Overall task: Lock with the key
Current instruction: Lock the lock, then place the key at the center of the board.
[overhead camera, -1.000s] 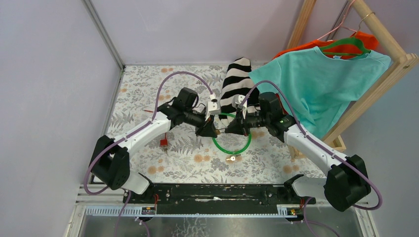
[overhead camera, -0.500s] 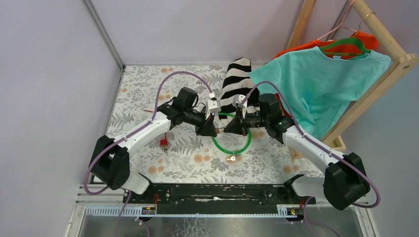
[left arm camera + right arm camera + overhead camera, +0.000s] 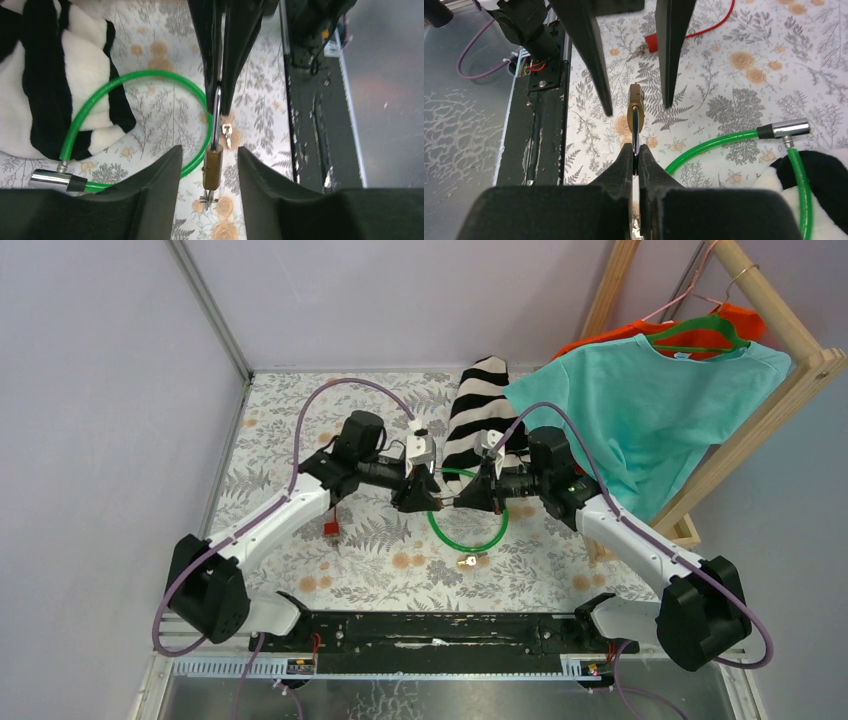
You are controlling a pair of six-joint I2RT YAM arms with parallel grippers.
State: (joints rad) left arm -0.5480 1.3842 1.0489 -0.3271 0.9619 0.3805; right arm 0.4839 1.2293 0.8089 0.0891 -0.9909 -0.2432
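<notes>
Next, my left gripper grips the small key's head (image 3: pixel 208 200) sticking out of the padlock body's end to draw the key straight out.
A brass padlock (image 3: pixel 213 169) hangs in the air between the two grippers. My right gripper (image 3: pixel 636 150) is shut on its steel shackle (image 3: pixel 217 117) and holds it above the floral table. The padlock body (image 3: pixel 635 106) points toward the left arm. A small key (image 3: pixel 210 197) sticks out of the body's end. My left gripper (image 3: pixel 209 155) is open, with one finger on each side of the padlock body and not touching it. In the top view the padlock (image 3: pixel 441 503) sits between the left gripper (image 3: pixel 422 502) and the right gripper (image 3: pixel 463 502).
A green cable lock (image 3: pixel 470 540) lies looped on the table under the grippers, its metal end (image 3: pixel 50 179) near a black-and-white striped cloth (image 3: pixel 478 405). Spare keys (image 3: pixel 466 562) lie in front. A red piece (image 3: pixel 331 528) lies on the left. A clothes rack with a teal shirt (image 3: pixel 650 410) stands on the right.
My left arm has swung outward to the left and its gripper has drawn back a little from the right gripper. The right arm still holds the padlock in place.
</notes>
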